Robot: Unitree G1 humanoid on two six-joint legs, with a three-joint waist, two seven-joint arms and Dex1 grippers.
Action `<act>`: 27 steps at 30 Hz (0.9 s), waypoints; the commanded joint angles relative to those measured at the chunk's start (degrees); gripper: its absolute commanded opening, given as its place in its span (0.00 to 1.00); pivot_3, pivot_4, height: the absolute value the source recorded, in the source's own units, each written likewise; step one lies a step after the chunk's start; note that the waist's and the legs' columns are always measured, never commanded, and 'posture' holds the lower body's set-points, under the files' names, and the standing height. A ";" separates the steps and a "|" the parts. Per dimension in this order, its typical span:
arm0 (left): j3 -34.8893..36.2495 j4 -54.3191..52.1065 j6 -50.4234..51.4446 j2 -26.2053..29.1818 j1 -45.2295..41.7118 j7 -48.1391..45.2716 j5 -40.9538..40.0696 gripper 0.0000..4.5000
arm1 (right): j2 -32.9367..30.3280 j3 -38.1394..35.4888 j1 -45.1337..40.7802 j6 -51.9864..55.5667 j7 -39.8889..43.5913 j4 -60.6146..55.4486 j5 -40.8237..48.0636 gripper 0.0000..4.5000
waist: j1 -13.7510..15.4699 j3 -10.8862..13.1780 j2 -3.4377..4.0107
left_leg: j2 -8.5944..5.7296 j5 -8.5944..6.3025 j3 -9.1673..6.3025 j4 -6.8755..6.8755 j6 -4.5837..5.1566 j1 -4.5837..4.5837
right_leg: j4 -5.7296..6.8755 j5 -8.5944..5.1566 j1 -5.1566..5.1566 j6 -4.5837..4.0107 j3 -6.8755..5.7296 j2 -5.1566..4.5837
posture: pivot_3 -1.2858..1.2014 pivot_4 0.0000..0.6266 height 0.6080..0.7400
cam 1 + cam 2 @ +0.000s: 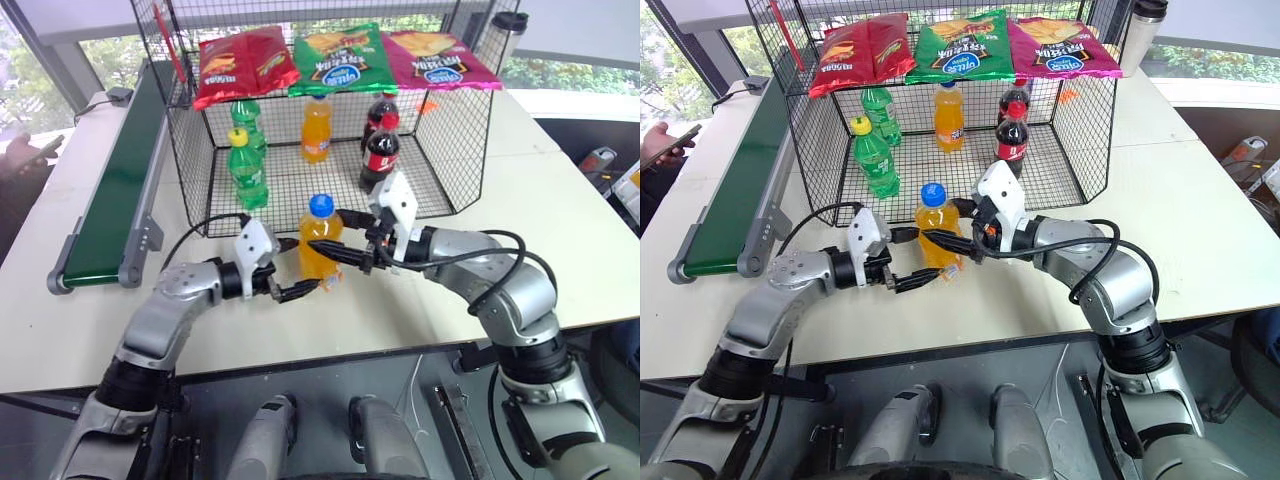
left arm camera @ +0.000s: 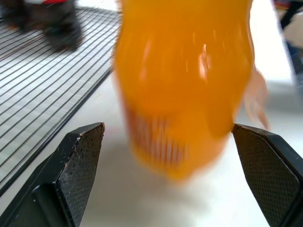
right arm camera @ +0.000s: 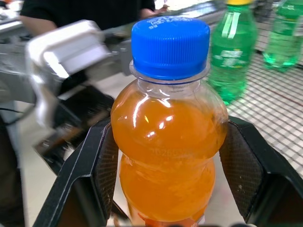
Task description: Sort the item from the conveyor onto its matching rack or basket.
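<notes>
The orange drink bottle hangs short over the white table, so from here my right gripper should keep holding the bottle and move about 14 cm outward, over the rack's wire bottom, before it lets go.
The item (image 1: 322,228), a small bottle of orange drink with a blue cap, stands upright just above the white table in front of the rack (image 1: 190,150). My right gripper (image 1: 336,254) is shut on its body from the right, and in the right wrist view the pads (image 3: 102,165) press both sides of the item (image 3: 170,142). My left gripper (image 1: 301,268) is open at the bottle's left. Its fingers (image 2: 80,161) stand wide of the item (image 2: 184,80) without touching. The conveyor (image 1: 115,190) runs along the table's left side.
Inside the rack stand green bottles (image 1: 245,165), an orange bottle with a blue cap (image 1: 316,128) and cola bottles (image 1: 380,150). Chip bags (image 1: 340,58) lie on the rack's top. A person's hand with a phone (image 1: 665,140) is at the far left. A tumbler (image 1: 508,35) stands behind the rack.
</notes>
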 commanded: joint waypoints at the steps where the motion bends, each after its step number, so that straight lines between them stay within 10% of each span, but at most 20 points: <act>1: 6.55 -3.73 0.48 0.98 1.20 3.72 -1.15 0.99 | 1.71 -2.65 -3.90 -2.58 -2.58 0.50 -1.10 0.56 | -0.02 0.01 0.01 | 0.00 0.00 0.01 0.00 0.00 0.01 | 0.00 0.00 0.00 0.00 0.01 0.00 | 0.52 0.24 0.99; 27: 7.81 -10.32 0.57 -9.64 7.21 24.00 4.02 0.99 | 16.08 -4.58 -24.70 -31.43 -18.02 46.72 -19.82 0.56 | -0.19 0.01 0.03 | -0.02 0.02 0.10 -0.01 -0.03 0.06 | 0.14 0.07 -0.04 0.08 0.02 0.20 | 0.52 0.24 0.99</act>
